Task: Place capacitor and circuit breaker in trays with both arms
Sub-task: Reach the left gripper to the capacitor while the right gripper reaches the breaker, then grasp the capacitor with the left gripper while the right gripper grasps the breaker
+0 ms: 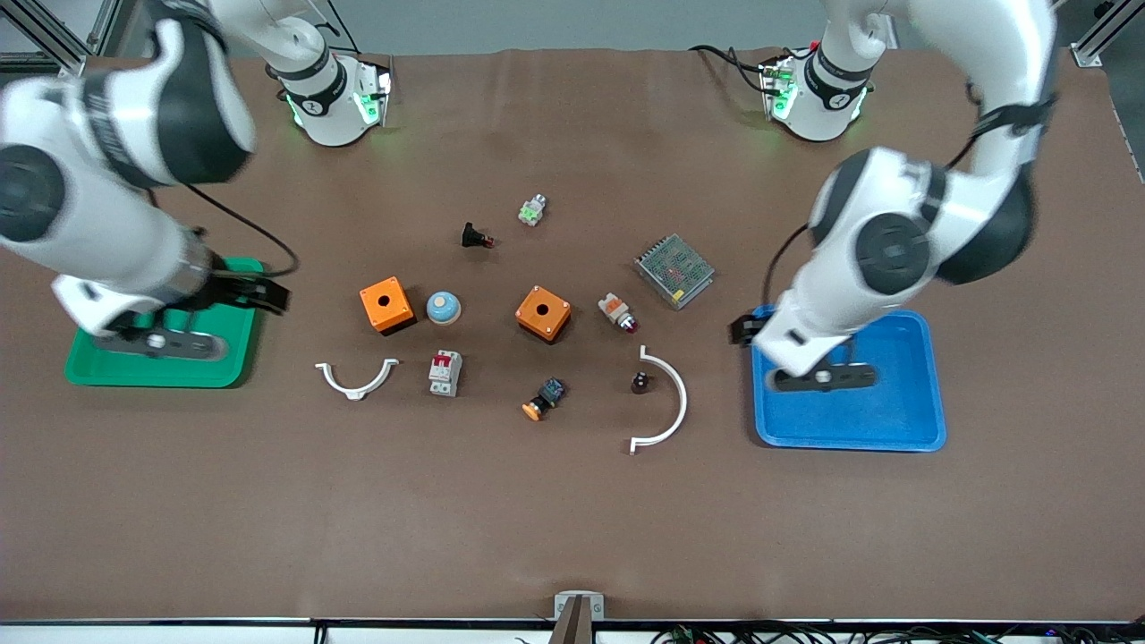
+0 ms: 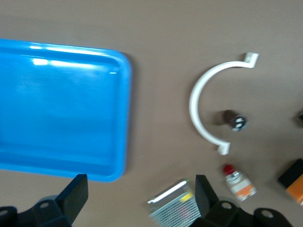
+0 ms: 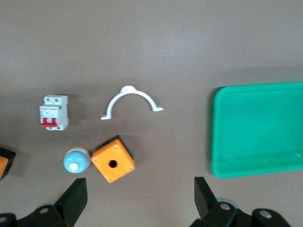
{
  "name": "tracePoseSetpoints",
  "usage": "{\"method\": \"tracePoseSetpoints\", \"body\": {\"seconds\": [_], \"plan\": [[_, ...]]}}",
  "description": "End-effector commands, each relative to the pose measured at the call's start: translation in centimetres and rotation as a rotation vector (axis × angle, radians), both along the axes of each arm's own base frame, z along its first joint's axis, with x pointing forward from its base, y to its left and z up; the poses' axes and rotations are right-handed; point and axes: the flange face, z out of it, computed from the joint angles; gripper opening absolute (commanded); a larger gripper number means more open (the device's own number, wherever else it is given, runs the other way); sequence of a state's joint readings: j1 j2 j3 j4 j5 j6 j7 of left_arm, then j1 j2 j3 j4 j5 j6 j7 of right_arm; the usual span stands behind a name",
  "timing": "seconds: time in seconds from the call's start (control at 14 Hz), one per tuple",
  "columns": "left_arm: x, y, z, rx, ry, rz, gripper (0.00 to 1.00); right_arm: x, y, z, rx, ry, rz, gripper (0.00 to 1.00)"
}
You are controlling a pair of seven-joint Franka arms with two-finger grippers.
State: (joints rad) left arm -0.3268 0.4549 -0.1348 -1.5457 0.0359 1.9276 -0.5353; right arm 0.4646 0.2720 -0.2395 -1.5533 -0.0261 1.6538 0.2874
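The circuit breaker needs to go in the green tray (image 3: 259,128), so my right gripper will next grab the breaker by its white body (image 3: 53,117) beside the red lever.
The capacitor (image 1: 640,382), a tiny black cylinder, stands on the table inside the curve of a white half-ring clamp (image 1: 666,402); it also shows in the left wrist view (image 2: 235,120). The circuit breaker (image 1: 445,372), white-grey with a red lever, lies nearer the front camera than the blue dome part; it also shows in the right wrist view (image 3: 55,112). My left gripper (image 1: 744,329) (image 2: 141,196) is open and empty over the blue tray's (image 1: 903,438) inner edge. My right gripper (image 1: 259,295) (image 3: 139,198) is open and empty over the green tray's (image 1: 152,376) inner edge.
Two orange boxes (image 1: 386,305) (image 1: 543,313), a blue dome part (image 1: 443,308), a second white clamp (image 1: 356,380), an orange-capped push button (image 1: 543,400), a white and orange part (image 1: 618,312), a meshed metal unit (image 1: 674,270), a black red-tipped part (image 1: 477,238) and a silver-green part (image 1: 532,210) lie mid-table.
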Motion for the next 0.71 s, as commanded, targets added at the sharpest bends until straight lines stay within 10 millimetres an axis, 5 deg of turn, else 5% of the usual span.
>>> {"method": "tracePoseSetpoints", "body": {"seconds": [0.0, 0.36, 0.64], "plan": [[0.5, -4.6, -4.4, -0.028, -0.043, 0.069, 1.0, 0.7, 6.3, -4.7, 0.01, 0.026, 0.04, 1.0], [-0.8, -10.2, -12.7, -0.075, -0.086, 0.109, 0.81, 1.7, 12.4, -12.3, 0.148, -0.028, -0.043, 1.0], [-1.8, -12.0, -16.7, -0.091, -0.097, 0.086, 0.67, 1.9, 12.0, -17.4, 0.136, -0.066, -0.079, 1.0]]}}
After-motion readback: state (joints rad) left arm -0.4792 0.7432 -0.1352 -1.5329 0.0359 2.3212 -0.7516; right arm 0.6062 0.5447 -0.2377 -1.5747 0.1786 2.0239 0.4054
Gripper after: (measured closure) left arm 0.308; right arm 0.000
